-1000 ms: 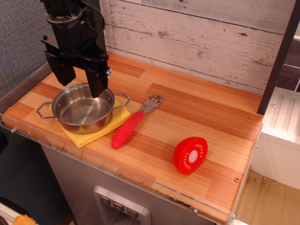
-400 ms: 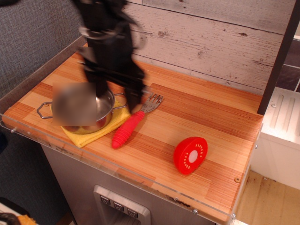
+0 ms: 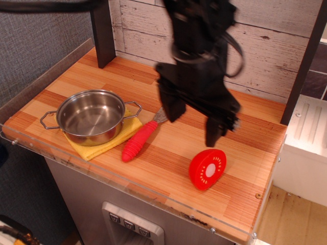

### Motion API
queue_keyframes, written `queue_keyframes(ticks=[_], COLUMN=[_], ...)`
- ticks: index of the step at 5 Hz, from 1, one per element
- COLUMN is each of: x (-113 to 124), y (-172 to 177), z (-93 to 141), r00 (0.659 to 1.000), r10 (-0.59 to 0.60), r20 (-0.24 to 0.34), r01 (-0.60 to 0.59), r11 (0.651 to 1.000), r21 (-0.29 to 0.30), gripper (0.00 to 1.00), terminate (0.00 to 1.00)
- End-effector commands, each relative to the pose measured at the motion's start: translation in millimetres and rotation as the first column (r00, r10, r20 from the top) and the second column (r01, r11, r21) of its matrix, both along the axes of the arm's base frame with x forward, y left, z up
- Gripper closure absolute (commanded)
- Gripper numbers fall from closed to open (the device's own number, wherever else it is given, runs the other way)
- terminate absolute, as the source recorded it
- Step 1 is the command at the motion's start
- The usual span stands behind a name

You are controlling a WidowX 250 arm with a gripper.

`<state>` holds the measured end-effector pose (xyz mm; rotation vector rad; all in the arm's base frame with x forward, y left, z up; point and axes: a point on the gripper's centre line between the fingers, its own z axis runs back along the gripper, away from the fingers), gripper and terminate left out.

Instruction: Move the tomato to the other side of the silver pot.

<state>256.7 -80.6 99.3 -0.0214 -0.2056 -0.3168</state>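
My gripper grabs the tomato by its round red body [image 3: 207,169] next, to move it to the other side of the silver pot [image 3: 91,117].
The tomato [image 3: 207,169], a bright red half with a pale seed-dotted cut face, stands on edge near the front right of the wooden counter. The silver pot [image 3: 91,117] sits at the left on a yellow cloth [image 3: 108,141]. My black gripper [image 3: 193,125] hangs open and empty above the counter's middle. Its right finger [image 3: 213,133] ends just above and behind the tomato, apart from it. Its left finger [image 3: 171,109] hangs over the fork's head.
A red-handled fork [image 3: 139,139] lies between the pot and the tomato, its tines partly hidden by the gripper. A whitewashed plank wall [image 3: 265,46] backs the counter. A dark post [image 3: 102,33] stands at the back left. The counter's front edge [image 3: 153,196] has a clear acrylic strip.
My gripper has swung quickly from above the pot at the left to the middle-right, close over the tomato. The pot, the fork and the tomato have not moved.
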Motion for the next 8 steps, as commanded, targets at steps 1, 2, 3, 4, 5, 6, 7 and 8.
queue_keyframes(ticks=[1, 2, 3, 4, 5, 6, 7, 8], x=[16.7, 17.4, 13.8, 9.9, 8.7, 13.0, 12.7, 7.9], y=[3.0, 11.0, 9.3, 3.7, -0.7, -0.6, 18.5, 67.4], z=[-28.1, -40.1, -55.4, -75.3, -83.2, -63.7, -13.7, 35.5], r00=[0.998, 0.997, 0.996, 0.991, 0.989, 0.994, 0.999, 0.982], r10=[0.055, 0.062, 0.052, 0.052, 0.044, 0.031, 0.048, 0.170], r20=[-0.036, -0.055, -0.074, -0.125, -0.141, -0.106, -0.005, 0.079], r01=[-0.052, -0.058, -0.047, -0.046, -0.041, -0.032, -0.048, -0.166], r11=[0.997, 0.995, 0.996, 0.998, 0.999, 0.999, 0.997, 0.985], r21=[0.064, 0.077, 0.078, 0.048, 0.026, -0.010, -0.062, -0.054], gripper=[0.00, 0.00, 0.00, 0.00, 1.00, 1.00, 1.00, 1.00], terminate=[0.00, 0.00, 0.00, 0.00, 0.00, 0.00, 0.00, 0.00])
